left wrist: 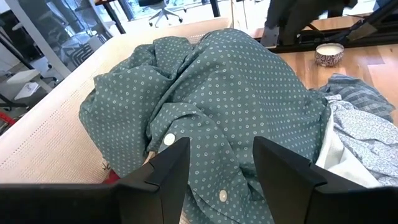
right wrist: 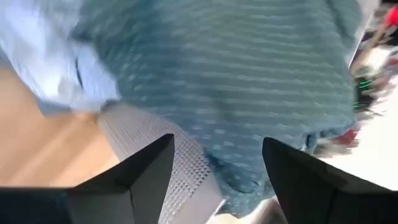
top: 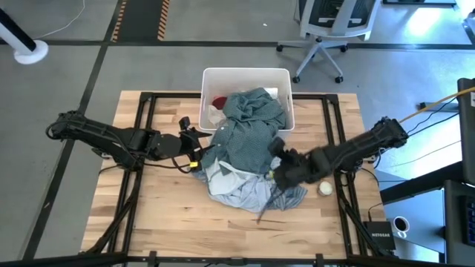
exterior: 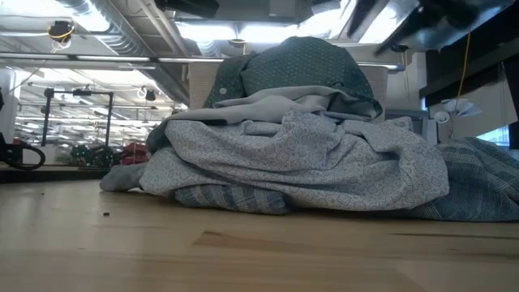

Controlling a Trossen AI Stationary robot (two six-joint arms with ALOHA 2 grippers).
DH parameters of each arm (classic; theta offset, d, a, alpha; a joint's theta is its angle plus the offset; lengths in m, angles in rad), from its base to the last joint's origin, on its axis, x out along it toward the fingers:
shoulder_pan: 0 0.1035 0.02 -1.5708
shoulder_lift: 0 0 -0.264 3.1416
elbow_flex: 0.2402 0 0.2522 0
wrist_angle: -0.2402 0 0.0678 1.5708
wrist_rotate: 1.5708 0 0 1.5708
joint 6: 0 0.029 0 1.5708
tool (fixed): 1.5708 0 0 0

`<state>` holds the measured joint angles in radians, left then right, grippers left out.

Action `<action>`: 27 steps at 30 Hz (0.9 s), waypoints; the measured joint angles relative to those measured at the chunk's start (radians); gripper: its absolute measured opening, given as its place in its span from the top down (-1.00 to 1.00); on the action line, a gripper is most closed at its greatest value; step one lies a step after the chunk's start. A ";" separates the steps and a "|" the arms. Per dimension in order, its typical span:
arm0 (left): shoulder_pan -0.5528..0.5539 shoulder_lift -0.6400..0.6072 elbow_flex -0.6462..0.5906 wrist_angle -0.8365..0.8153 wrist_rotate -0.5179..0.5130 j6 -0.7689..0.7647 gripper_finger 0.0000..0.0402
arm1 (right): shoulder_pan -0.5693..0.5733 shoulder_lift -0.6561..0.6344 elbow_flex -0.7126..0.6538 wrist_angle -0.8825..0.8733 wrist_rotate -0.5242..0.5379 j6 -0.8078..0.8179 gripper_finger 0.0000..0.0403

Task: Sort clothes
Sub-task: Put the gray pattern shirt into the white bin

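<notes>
The right gripper grabs the teal shirt by a fold of its dotted cloth (top: 273,127) next, to get it into the white tub (top: 223,83).
A teal dotted shirt (top: 249,122) hangs over the white tub's front rim (top: 245,73) and lies on a heap of clothes on the table. Under it are a pale blue-grey patterned shirt (top: 237,182) and a striped piece (top: 293,196). A small red piece (top: 219,101) lies in the tub. My left gripper (top: 194,148) is open at the heap's left side, its fingers pointing towards the teal shirt (left wrist: 236,93). My right gripper (top: 276,150) is open at the heap's right side, facing the teal shirt (right wrist: 249,74).
A small candle jar (top: 325,189) lies on the table to the right of the heap, close to my right arm. The tub stands at the table's far edge. Bare wood shows along the near edge (top: 185,222). An office chair (top: 326,37) stands beyond the table.
</notes>
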<state>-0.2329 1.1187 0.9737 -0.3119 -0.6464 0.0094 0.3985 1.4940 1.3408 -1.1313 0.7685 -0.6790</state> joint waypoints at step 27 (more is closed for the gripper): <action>0.006 0.000 0.000 0.013 0.000 0.006 0.15 | -0.125 0.032 -0.472 0.964 0.032 -0.640 -0.30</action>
<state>-0.2264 1.1191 0.9741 -0.2985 -0.6468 0.0154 0.2736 1.5260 0.8689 -0.1671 0.8001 -1.3193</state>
